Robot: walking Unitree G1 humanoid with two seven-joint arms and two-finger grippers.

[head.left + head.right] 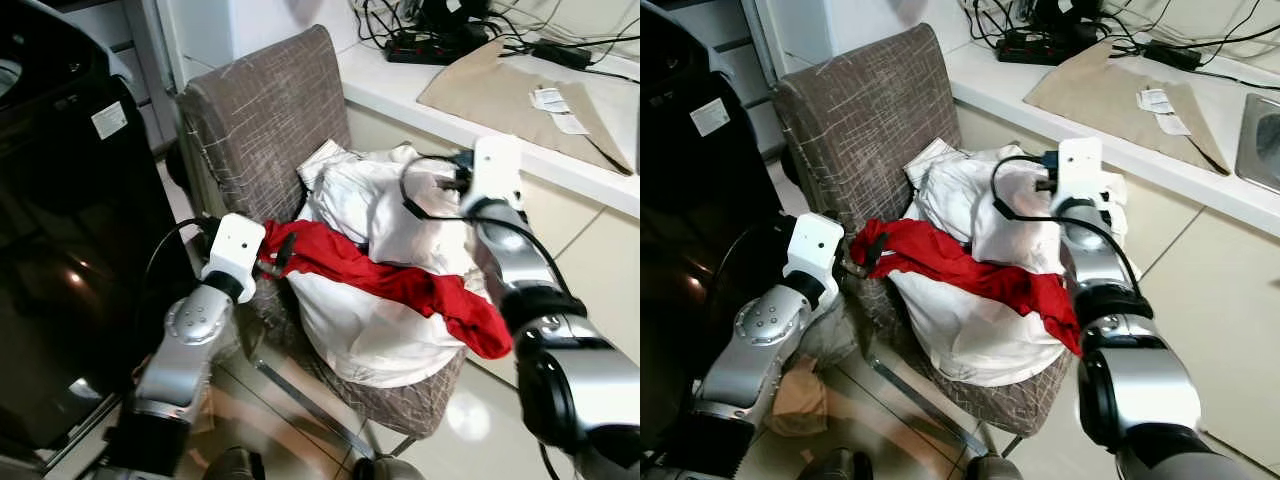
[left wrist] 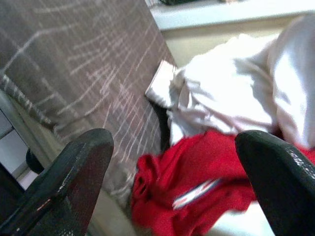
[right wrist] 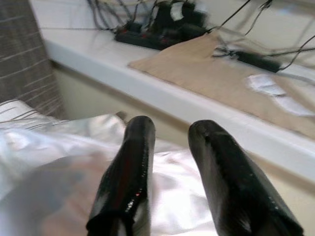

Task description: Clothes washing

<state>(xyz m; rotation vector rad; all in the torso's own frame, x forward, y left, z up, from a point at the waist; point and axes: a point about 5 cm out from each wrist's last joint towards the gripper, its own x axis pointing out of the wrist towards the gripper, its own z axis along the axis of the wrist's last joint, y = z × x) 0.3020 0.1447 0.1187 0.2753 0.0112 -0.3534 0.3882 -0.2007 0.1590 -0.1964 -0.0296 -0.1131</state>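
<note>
The red garment's bunched end (image 1: 274, 240) (image 2: 152, 184) stands up at the edge of the pile while the rest of the garment lies slack, so my left gripper should grab that end next.
A pile of white clothes (image 1: 370, 335) lies on the seat of a brown-grey upholstered chair (image 1: 262, 110). Draped across the pile is a red garment (image 1: 400, 280). My left gripper (image 1: 277, 256) is at the red garment's left end with its fingers (image 2: 83, 162) spread wide; the red cloth (image 2: 197, 177) sits just ahead of them, between the tips. My right gripper (image 1: 448, 183) hovers at the top right of the white pile. Its fingers (image 3: 135, 162) stand a little apart over white fabric (image 3: 44, 147), with nothing between them.
A black washing machine (image 1: 60, 250) stands at the left beside the chair. A white counter (image 1: 400, 90) behind the chair carries a power strip with cables (image 1: 430, 45), a brown mat (image 1: 500, 85) and paper slips. Tiled floor (image 1: 1220, 300) lies to the right.
</note>
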